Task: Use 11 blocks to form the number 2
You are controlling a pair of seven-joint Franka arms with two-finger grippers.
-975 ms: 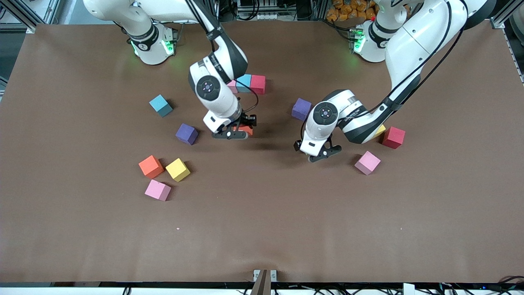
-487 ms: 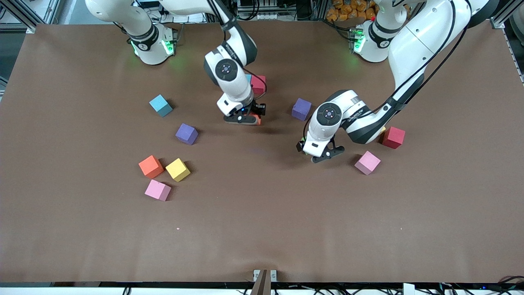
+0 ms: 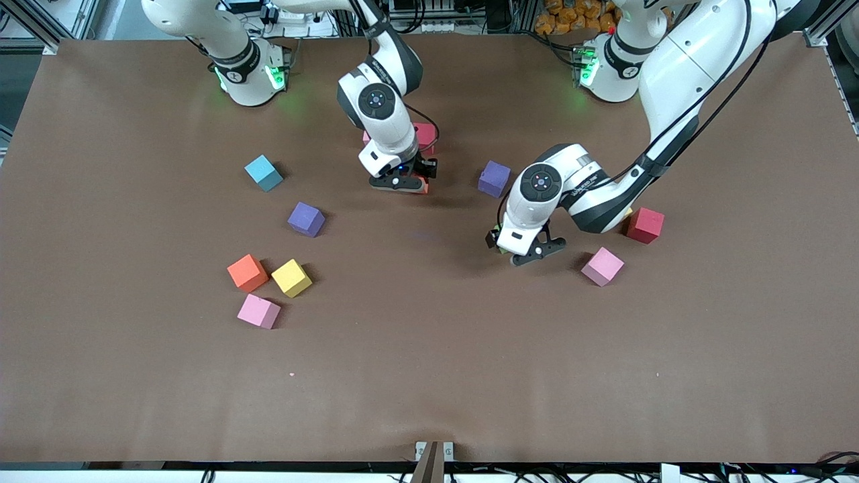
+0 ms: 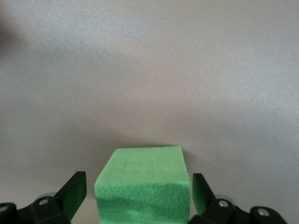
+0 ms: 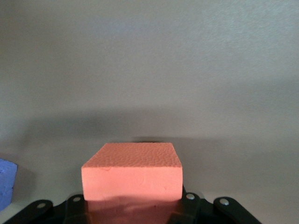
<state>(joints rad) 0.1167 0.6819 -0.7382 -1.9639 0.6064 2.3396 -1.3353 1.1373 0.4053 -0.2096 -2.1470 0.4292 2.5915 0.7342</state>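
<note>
I will next grab the green block (image 4: 142, 179) by opposite sides with my left gripper to form number 2.
My right gripper (image 3: 400, 181) is shut on an orange block (image 5: 131, 172), low over the table beside a red block (image 3: 425, 134). The orange block shows as a sliver in the front view (image 3: 421, 186). A pink block (image 3: 366, 137) peeks out by the right arm; anything between it and the red one is hidden. My left gripper (image 3: 525, 253) is down at the table near the middle. Its open fingers (image 4: 74, 189) straddle a green block (image 4: 142, 179) with small gaps on both sides. No digit 2 shape shows.
Toward the right arm's end lie a teal block (image 3: 263, 172), a purple block (image 3: 306, 219), an orange one (image 3: 247, 272), a yellow one (image 3: 291, 277) and a pink one (image 3: 258, 311). Near the left arm are purple (image 3: 494, 178), red (image 3: 645, 225) and pink (image 3: 602, 266) blocks.
My right gripper has carried the orange block away from the front camera, up to the red block. My left gripper has shifted only slightly over the green block.
</note>
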